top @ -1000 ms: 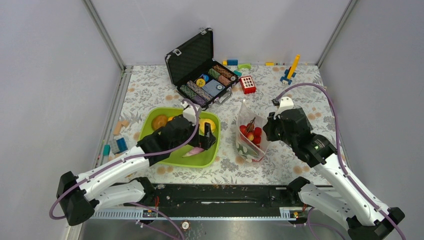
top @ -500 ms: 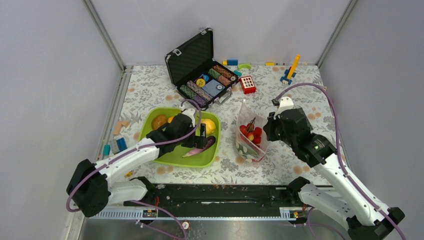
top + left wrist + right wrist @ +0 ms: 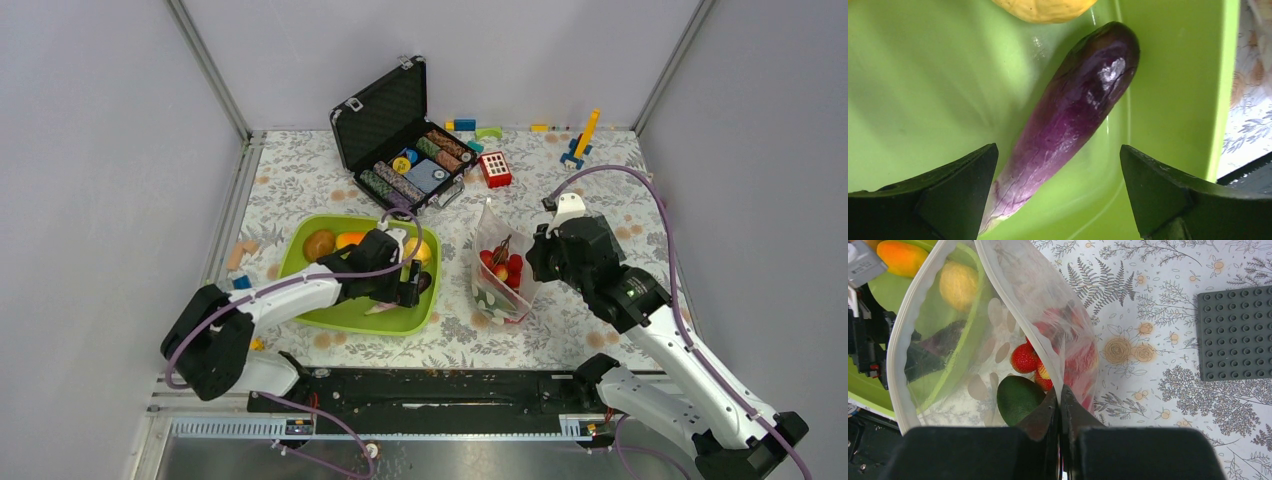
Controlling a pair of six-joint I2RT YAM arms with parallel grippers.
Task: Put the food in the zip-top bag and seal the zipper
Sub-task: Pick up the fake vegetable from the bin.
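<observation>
The pale stem end of the eggplant will stay free to go into the zip-top bag, because my left gripper will next hold the eggplant across its middle (image 3: 1064, 126).
The purple eggplant (image 3: 1073, 115) lies in the green tray (image 3: 345, 312); its pale stem end sits between my open left gripper's (image 3: 1058, 195) fingers, which straddle it low in the tray (image 3: 408, 283). Yellow (image 3: 420, 250), orange (image 3: 350, 239) and brownish (image 3: 320, 243) fruits lie in the tray too. The dotted zip-top bag (image 3: 500, 265) stands open beside the tray, holding a dark green avocado (image 3: 1018, 397) and red berries (image 3: 1024, 358). My right gripper (image 3: 1062, 395) is shut on the bag's mouth edge with the pale zipper strip (image 3: 1013, 305), holding it up (image 3: 545, 255).
An open black case of poker chips (image 3: 410, 160) stands behind the tray. A red block (image 3: 495, 168) and coloured blocks (image 3: 580, 140) lie at the back; more blocks (image 3: 238, 262) lie left of the tray. A grey baseplate (image 3: 1235, 332) lies right of the bag.
My left gripper has turned and dropped down over the eggplant. The right gripper and the bag have not moved.
</observation>
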